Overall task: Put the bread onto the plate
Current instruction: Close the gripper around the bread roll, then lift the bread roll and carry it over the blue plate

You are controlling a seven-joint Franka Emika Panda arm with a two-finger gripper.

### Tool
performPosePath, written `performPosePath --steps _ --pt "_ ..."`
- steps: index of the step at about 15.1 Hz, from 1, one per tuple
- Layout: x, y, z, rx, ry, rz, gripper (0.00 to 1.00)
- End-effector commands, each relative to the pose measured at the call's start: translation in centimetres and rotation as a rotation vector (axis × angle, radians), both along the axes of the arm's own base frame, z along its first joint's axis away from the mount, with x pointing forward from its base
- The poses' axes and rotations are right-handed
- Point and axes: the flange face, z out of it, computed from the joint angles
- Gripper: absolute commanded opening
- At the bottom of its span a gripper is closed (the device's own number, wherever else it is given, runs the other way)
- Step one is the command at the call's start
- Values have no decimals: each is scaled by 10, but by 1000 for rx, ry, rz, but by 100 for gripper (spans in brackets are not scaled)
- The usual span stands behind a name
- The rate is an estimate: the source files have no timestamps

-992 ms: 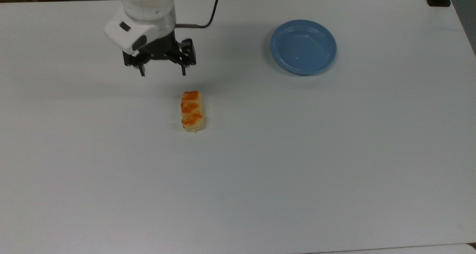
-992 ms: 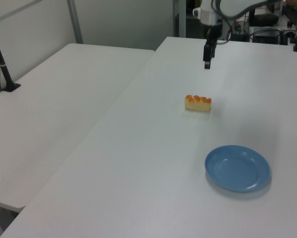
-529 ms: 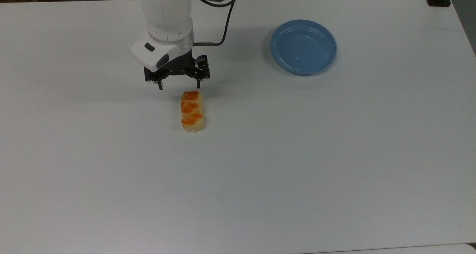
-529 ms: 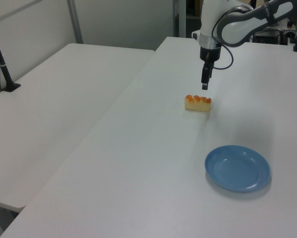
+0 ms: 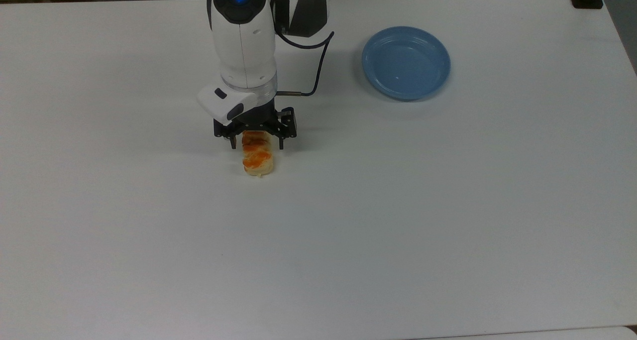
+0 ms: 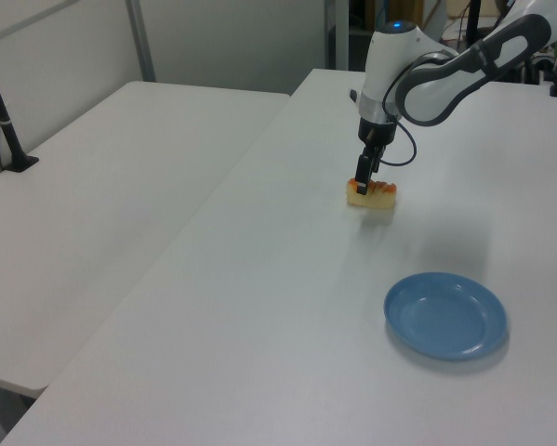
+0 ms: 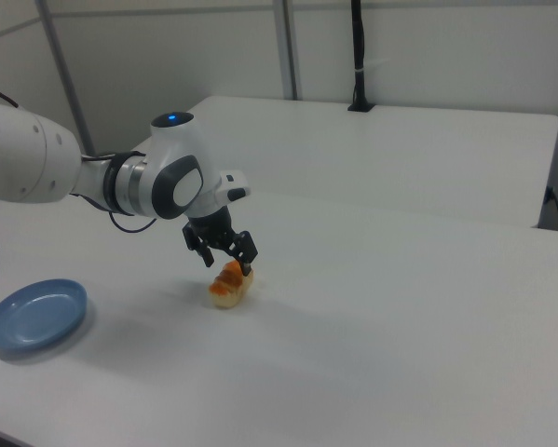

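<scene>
Next, my gripper grabs the bun [image 6: 353,195] around its middle and puts it onto the blue plate [image 6: 445,314].
The bread [image 5: 258,159] [image 6: 375,194] [image 7: 229,284], a pale-yellow bun with orange-glazed lumps, lies on the white table. My gripper [image 5: 257,144] [image 6: 362,187] [image 7: 228,264] is open and straddles the bun's far end in the top view, one finger on each side, with the arm's wrist covering that end. The blue plate [image 5: 406,62] [image 6: 445,314] [image 7: 33,316] sits empty, well to the top view's right of the bread.
The white table [image 5: 398,220] stretches wide around the bread and plate. A second white table [image 6: 101,186] adjoins it at the left view's left, carrying a black stand [image 6: 4,121]. A black cable [image 5: 318,71] hangs from the arm.
The gripper has travelled toward the bread and come down, from just beyond its far end to straddling that end. Bread and plate have not moved.
</scene>
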Motion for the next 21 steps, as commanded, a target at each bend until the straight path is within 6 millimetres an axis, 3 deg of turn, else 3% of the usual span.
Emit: performPosePath --steps 1,2,5,7,8,11,15,17,21 --pt "-2 6 -9 -31 2 17 81" --pt "-2 6 -11 -31 7 19 73" --pt "-5 11 -15 -33 16 28 63" --pt "-5 15 -13 -34 21 33 47" --pt "-7 15 -5 -37 25 35 47" --pt "-21 24 44 -56 76 46 47" --pt "-57 74 106 -74 148 114 47" --pt "-87 108 141 -83 184 151 47" --pt "-128 165 167 0 245 121 47"
